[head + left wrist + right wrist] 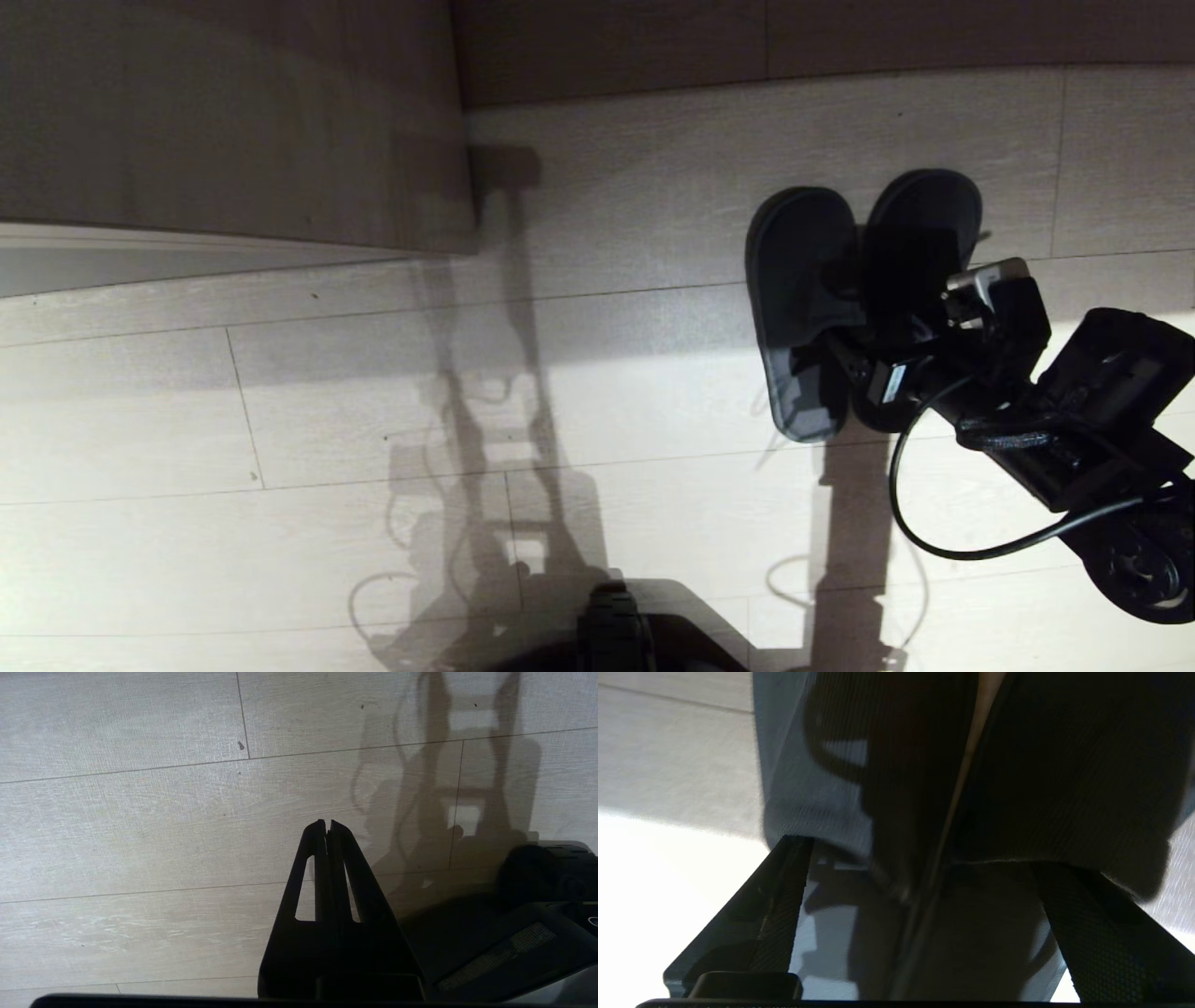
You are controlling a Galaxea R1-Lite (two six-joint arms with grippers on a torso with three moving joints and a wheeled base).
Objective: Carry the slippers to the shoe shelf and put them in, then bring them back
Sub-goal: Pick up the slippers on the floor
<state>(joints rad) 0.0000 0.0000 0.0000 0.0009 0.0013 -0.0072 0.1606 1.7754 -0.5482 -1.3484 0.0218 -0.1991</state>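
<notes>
The dark grey slippers need to go to the shoe shelf as a pair. My right gripper should grab them next by the adjoining inner edges of their wide bands to carry them there.
The dark grey slippers [798, 271] lie side by side on the pale plank floor at the right of the head view, toes pointing away from me. My right gripper [873, 322] reaches down over their heel ends and is open. In the right wrist view the jaws [920, 854] stand wide, one finger [784, 905] lying along each slipper's footbed [817, 788], tips at the edge of the wide bands. My left gripper [328, 822] hangs shut and empty over bare floor. The shoe shelf's cubby is out of view.
A taupe wood-grain furniture panel [233, 121] with a pale strip along its lower edge fills the upper left, and a darker strip of floor [794, 47] runs along the top. My base [616, 625] and a looping black cable [915, 523] sit near the lower edge.
</notes>
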